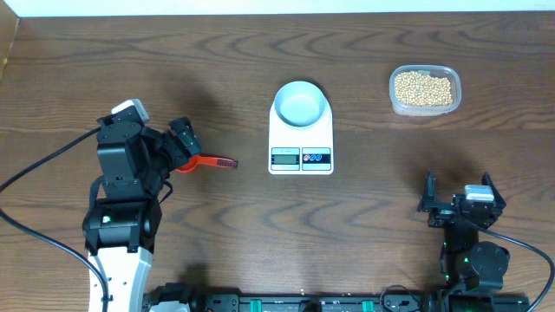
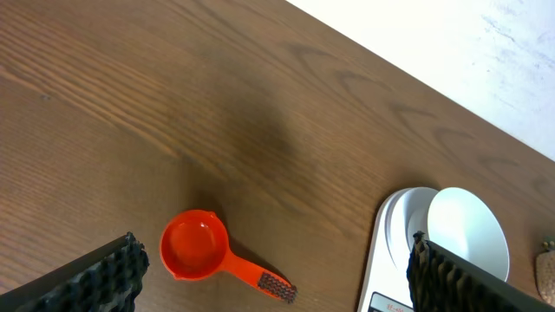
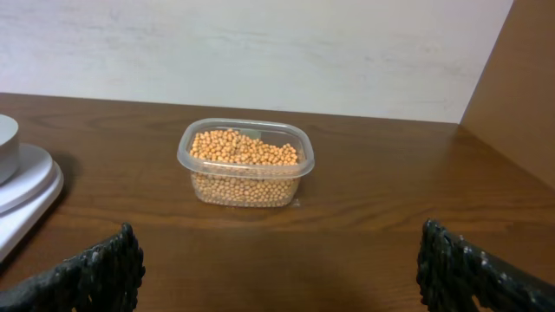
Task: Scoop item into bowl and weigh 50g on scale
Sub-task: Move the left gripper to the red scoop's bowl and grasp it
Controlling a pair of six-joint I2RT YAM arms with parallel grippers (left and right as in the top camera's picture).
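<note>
The left gripper grabs the orange scoop by its cup rim [image 1: 188,164] [image 2: 194,244] next. That leaves the handle free to hand over for scooping.
The pale bowl [image 1: 301,104] stands empty on the white scale [image 1: 301,158] at the table's middle. The tan beans [image 1: 424,88] fill a clear tub at the back right. An orange scoop [image 1: 208,162] lies flat left of the scale, handle pointing right. My left gripper [image 1: 186,146] hovers open well above the scoop. In the left wrist view the scoop [image 2: 195,247] lies between and below the wide-apart fingers [image 2: 100,282], with the bowl [image 2: 468,234] at right. My right gripper [image 1: 460,196] stands open near the front right, empty, facing the beans [image 3: 245,149].
The clear tub [image 3: 247,189] sits about a hand's length beyond the right gripper [image 3: 277,269]. The scale's edge [image 3: 26,199] shows at the left of the right wrist view. A wooden side wall [image 3: 520,95] rises at the right. Black cables [image 1: 43,165] trail from the left arm.
</note>
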